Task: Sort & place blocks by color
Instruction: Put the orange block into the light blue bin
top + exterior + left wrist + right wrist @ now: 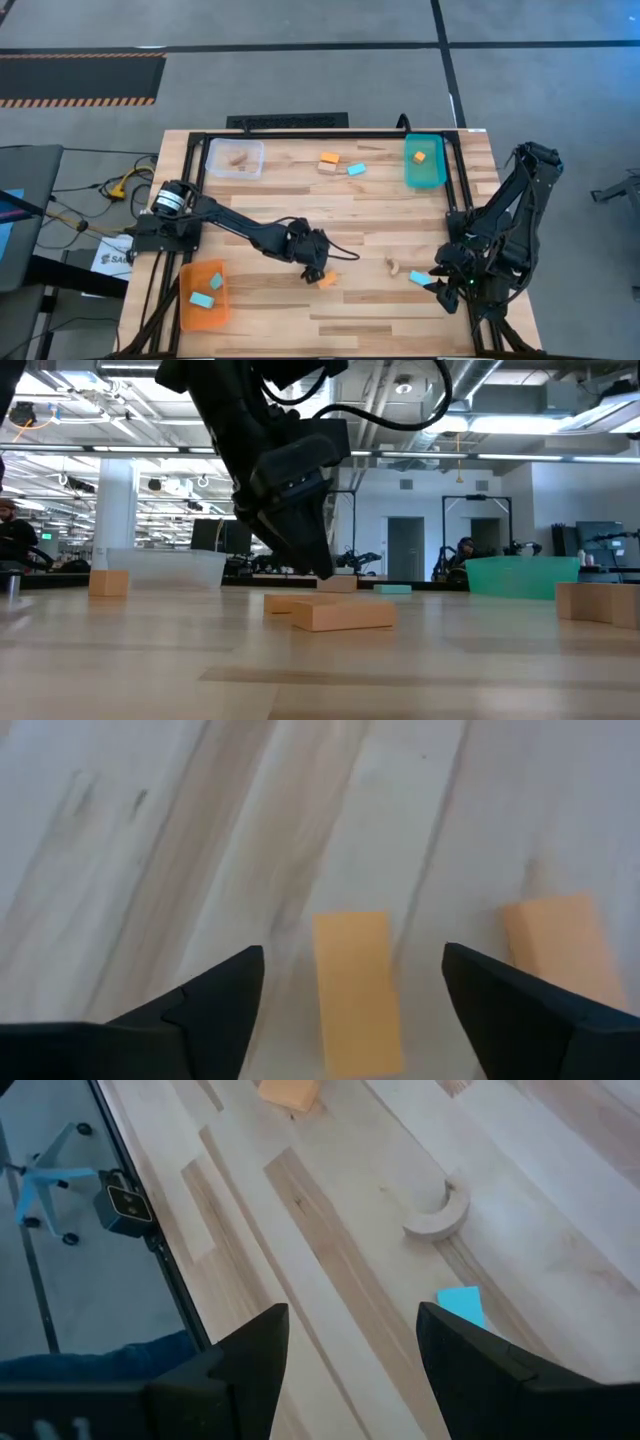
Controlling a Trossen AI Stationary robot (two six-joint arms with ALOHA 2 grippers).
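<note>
My left gripper should come down first and then close on the block. Its fingers are above the orange block (327, 280), so they would miss if they closed now.
Two orange blocks lie flat on the table near its middle front. One block (352, 990) lies between the fingers of my open left gripper (352, 950), which slants down over it (315, 270) without touching. The other orange block (560, 945) lies just beside it. My right gripper (440, 285) hangs open at the front right, above a light blue block (462, 1304) and near a tan arch block (440, 1215). Far back lie an orange (329, 158), a tan (328, 169) and a light blue block (356, 169).
An orange tray (190, 312) at the front left holds two light blue blocks. A clear tray (215, 165) at the back left holds tan blocks. A teal tray (425, 178) at the back right holds an orange block. Black frame rails run along the table's left and right edges.
</note>
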